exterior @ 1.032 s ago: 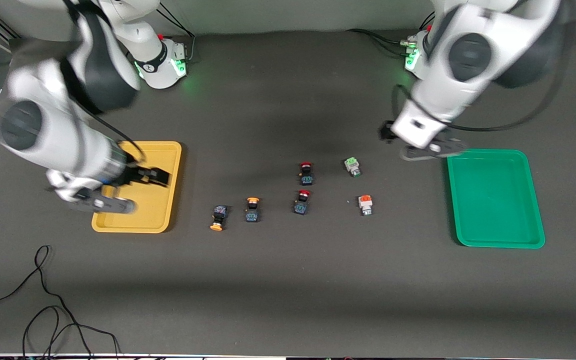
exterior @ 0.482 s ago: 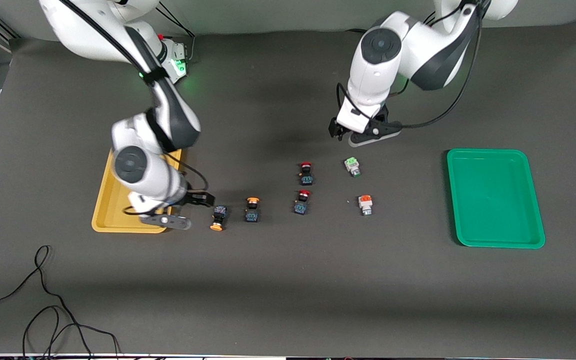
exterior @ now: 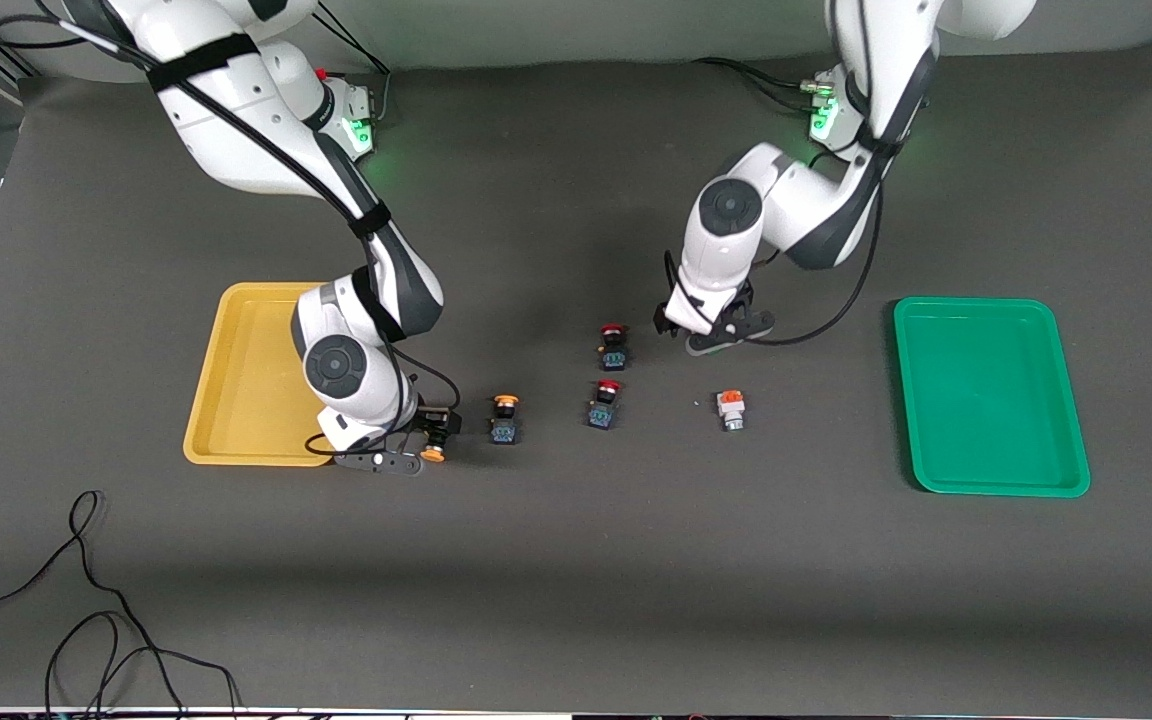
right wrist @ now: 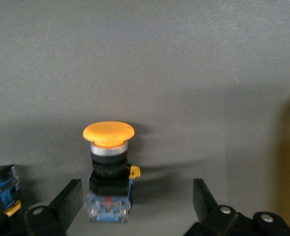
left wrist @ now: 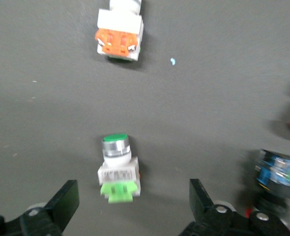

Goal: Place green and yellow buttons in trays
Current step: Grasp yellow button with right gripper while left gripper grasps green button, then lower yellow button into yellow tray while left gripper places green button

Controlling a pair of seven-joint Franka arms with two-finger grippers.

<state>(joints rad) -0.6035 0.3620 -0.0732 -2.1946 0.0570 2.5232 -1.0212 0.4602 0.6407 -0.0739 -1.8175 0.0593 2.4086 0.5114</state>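
In the left wrist view my fingers hang above the green button's white body (left wrist: 118,173), so my left gripper lowers next before closing on the green button.
My right gripper (exterior: 418,438) is open, low over a black-bodied button with a yellow-orange cap (exterior: 432,456) lying on its side beside the yellow tray (exterior: 236,350). In the right wrist view this button (right wrist: 108,167) lies between the open fingers (right wrist: 69,199), nearer one finger. My left gripper (exterior: 714,335) is open over the white-bodied green button (left wrist: 118,167), which it hides in the front view. A second yellow-capped button (exterior: 505,418) and a white button with an orange block at its back end (exterior: 731,409) stand apart. The green tray (exterior: 986,400) holds nothing.
Two black-bodied switches with red caps (exterior: 613,347) (exterior: 604,404) stand between the two grippers. Loose black cables (exterior: 86,600) lie at the table's front corner at the right arm's end. The yellow tray holds nothing that I can see.
My right gripper moved from over the yellow tray to the fallen yellow-capped button. My left gripper moved from beside the green tray to over the green button and came lower.
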